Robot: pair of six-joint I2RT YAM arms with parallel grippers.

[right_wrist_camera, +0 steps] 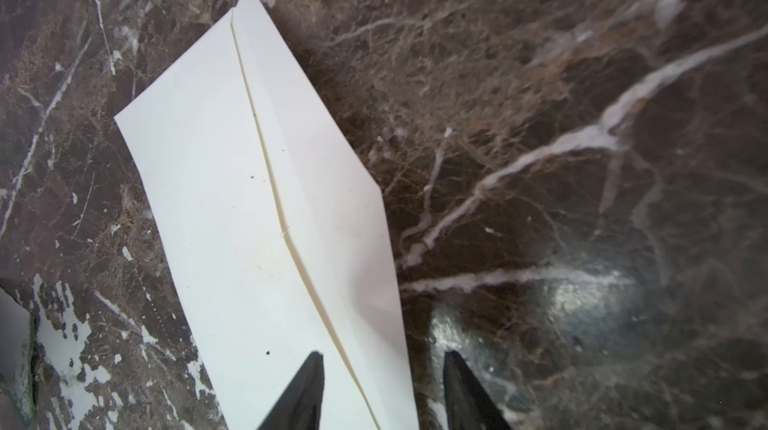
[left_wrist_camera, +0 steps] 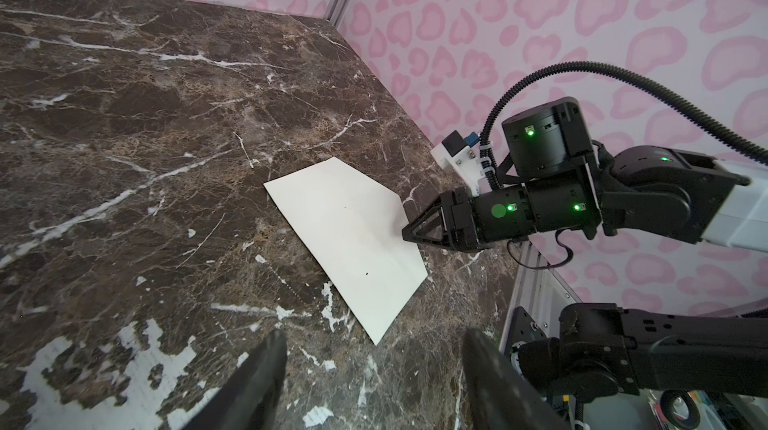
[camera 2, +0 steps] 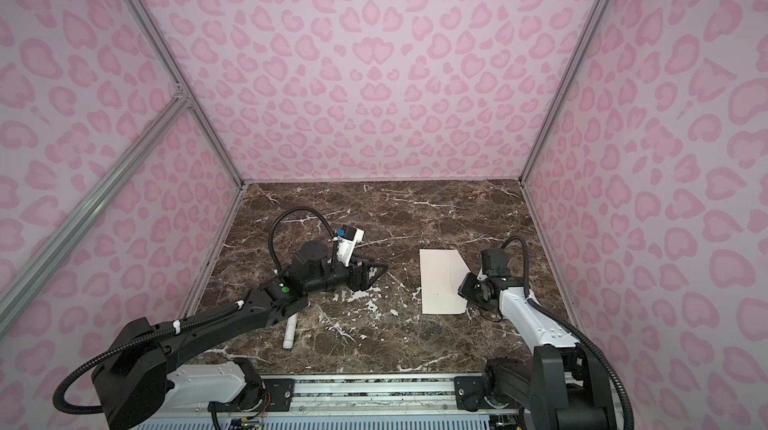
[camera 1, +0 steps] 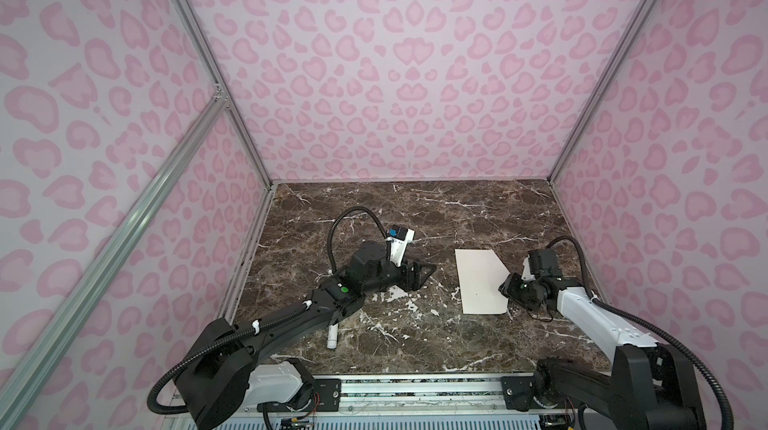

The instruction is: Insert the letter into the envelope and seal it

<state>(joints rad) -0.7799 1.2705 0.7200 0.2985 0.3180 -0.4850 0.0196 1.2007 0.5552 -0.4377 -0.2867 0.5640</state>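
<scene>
The right gripper picks up the envelope by its folded-out flap edge next. This brings the envelope's free body toward the left gripper for the letter.
The cream envelope (camera 1: 478,282) (camera 2: 440,282) lies flat on the marble, right of the middle, its flap (right_wrist_camera: 332,183) folded out toward the right arm. My right gripper (camera 1: 505,286) (camera 2: 461,287) (right_wrist_camera: 382,361) is low at the envelope's right edge and open. One finger is over the envelope body, the other over the table past the flap's edge, and nothing is pinched. My left gripper (camera 1: 428,273) (camera 2: 380,272) (left_wrist_camera: 374,349) is open and empty, left of the envelope and pointing at it. The letter (right_wrist_camera: 12,345) shows only as a pale, green-edged sliver in the right wrist view.
A small white cylindrical stick (camera 1: 333,336) (camera 2: 289,330) lies near the left arm's forearm at the front left. Pink patterned walls close the table (camera 1: 457,216) on three sides. A metal rail (camera 1: 415,390) runs along the front edge.
</scene>
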